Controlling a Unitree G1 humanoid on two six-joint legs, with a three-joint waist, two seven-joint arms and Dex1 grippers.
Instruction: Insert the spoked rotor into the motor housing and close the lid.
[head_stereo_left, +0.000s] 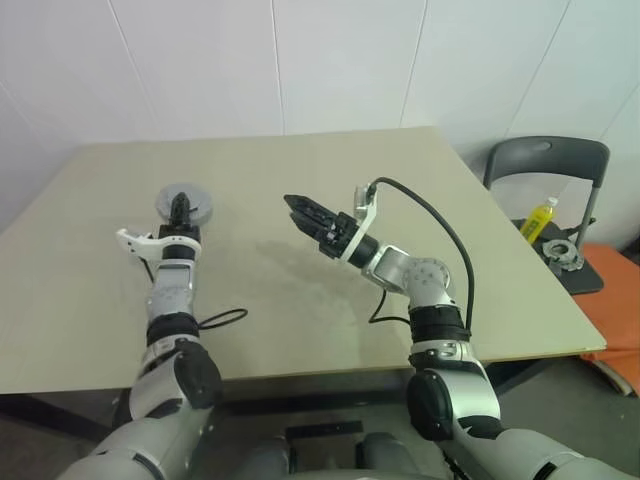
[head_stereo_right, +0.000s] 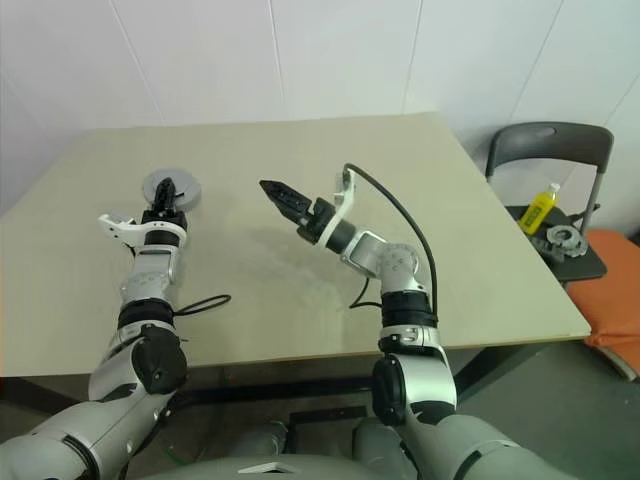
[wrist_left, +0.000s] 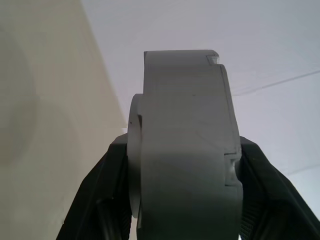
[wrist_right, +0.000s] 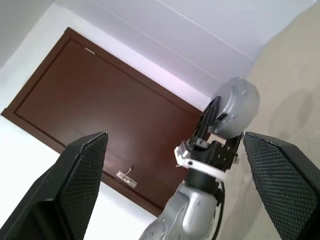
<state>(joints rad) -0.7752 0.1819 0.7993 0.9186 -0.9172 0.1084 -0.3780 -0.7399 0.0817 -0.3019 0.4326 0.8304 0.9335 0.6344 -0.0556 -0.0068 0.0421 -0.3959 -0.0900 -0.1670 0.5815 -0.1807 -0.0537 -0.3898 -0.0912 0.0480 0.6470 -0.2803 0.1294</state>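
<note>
My left gripper needs to keep holding the unit and lower it about 4 cm before letting go, because the grey unit is hanging above the table in the left wrist view.
My left gripper is shut on a round pale-grey disc unit and holds it off the left part of the table. In the left wrist view the unit stands edge-on between the black fingers, a thin disc pressed against a thicker grey body. Whether this is the lid on the motor housing I cannot tell, since no copper shows. The spoked rotor is hidden. My right gripper hovers open over the table's middle, holding nothing. Its wrist view shows the held unit.
A grey chair stands past the table's right edge, with a yellow bottle and a metal part on its seat. A black cable loops off my right wrist. A brown door shows in the right wrist view.
</note>
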